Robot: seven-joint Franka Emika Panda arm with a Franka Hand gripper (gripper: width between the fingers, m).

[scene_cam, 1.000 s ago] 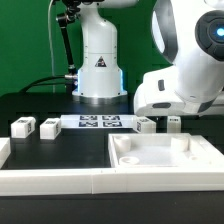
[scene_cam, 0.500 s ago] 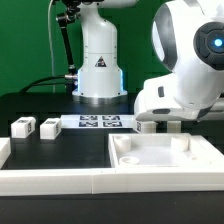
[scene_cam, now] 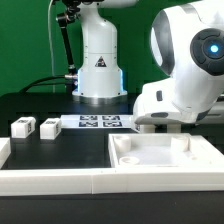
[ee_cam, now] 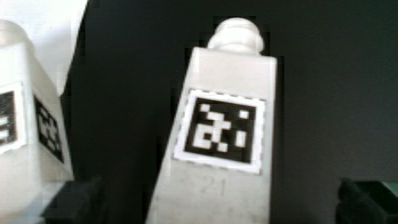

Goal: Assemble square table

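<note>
My fingers reach down on either side of the white tagged leg point(ee_cam: 217, 165), so it is now time to close my gripper on the leg.
The white square tabletop point(scene_cam: 165, 160) lies tray-side up at the front on the exterior view's right. Two white tagged legs point(scene_cam: 22, 127) point(scene_cam: 49, 128) lie on the black table at the exterior view's left. My gripper point(ee_cam: 217, 200) is low behind the tabletop, its fingers hidden by the arm in the exterior view. In the wrist view a white leg point(ee_cam: 228, 120) with a black-and-white tag lies between my dark fingertips point(ee_cam: 71, 200), with a gap on each side. The jaws are open. Another tagged leg point(ee_cam: 27, 110) lies close beside it.
The marker board point(scene_cam: 98, 122) lies between the two groups of legs. A long white border wall point(scene_cam: 55, 180) runs along the front edge. The robot base point(scene_cam: 98, 60) stands behind the board.
The arm has come down and toward the exterior view's left over the two legs behind the tabletop, which it now hides in the exterior view.
</note>
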